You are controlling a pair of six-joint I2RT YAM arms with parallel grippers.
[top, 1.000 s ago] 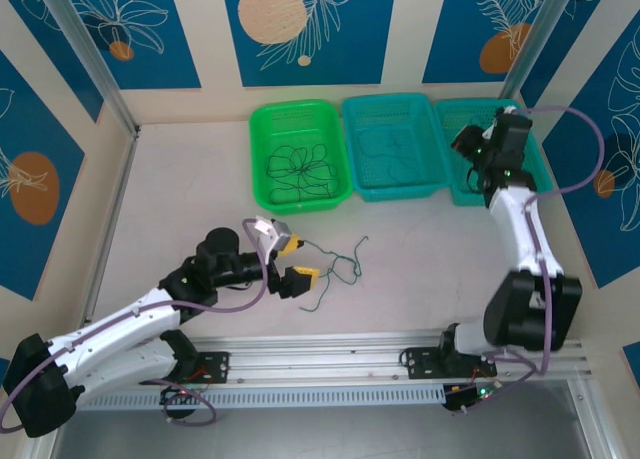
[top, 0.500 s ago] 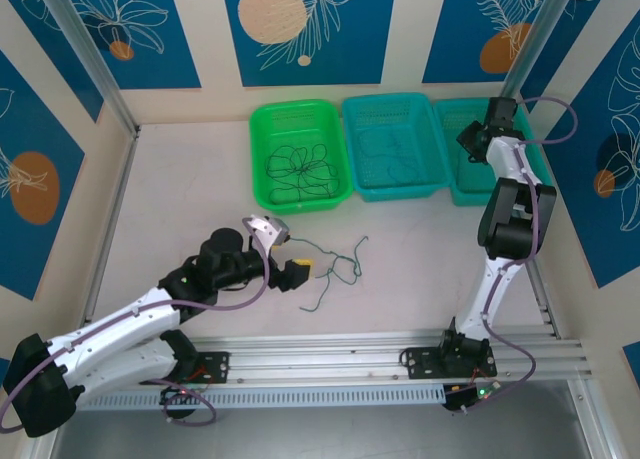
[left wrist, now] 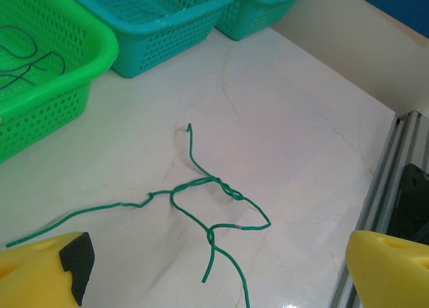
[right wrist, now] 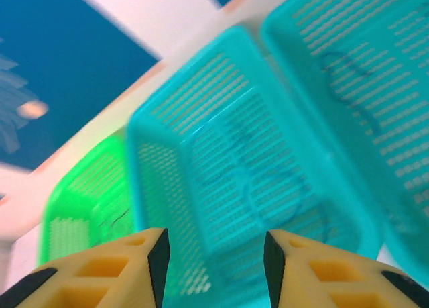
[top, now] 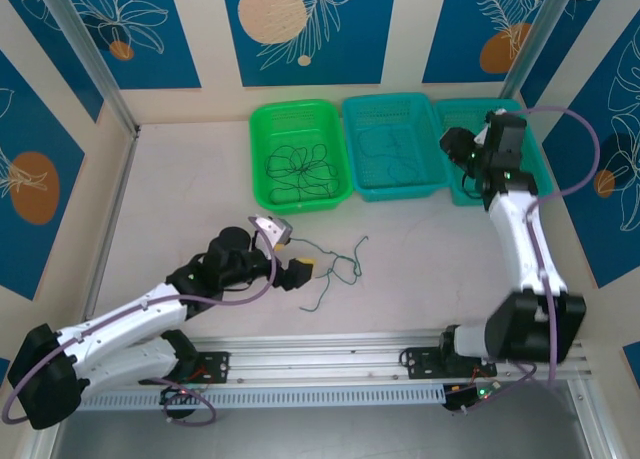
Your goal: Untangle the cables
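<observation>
I need to reach the green cable with my right gripper and grab its short loose end (top: pixel 318 277) beside the crossing. Then I can pull the cable out and untangle it.
A knotted pair of thin green cables (left wrist: pixel 213 187) lies on the pale tabletop, also seen from above as the tangle (top: pixel 338 268). My left gripper (top: pixel 287 250) stands open just left of it, one strand's end reaching toward its yellow fingers (left wrist: pixel 45 268). In the left wrist view the left gripper (left wrist: pixel 218 264) has nothing between its fingers. My right gripper (top: pixel 458 151) hovers over the teal baskets. In its own blurred view the right gripper (right wrist: pixel 214 261) is open and holds nothing. Dark cables (top: pixel 300 169) lie in the green basket (top: pixel 262 119).
Three baskets stand in a row at the back: green, a middle teal basket (top: pixel 391 103) with faint strands (right wrist: pixel 268 194) inside, and a right teal basket (top: pixel 455 194). The metal rail (top: pixel 350 354) runs along the near edge. Walls close in on both sides.
The right gripper's jaws have opened from shut, and that arm swung about over the teal baskets. The left gripper shifted slightly toward the green tangle and stays open.
</observation>
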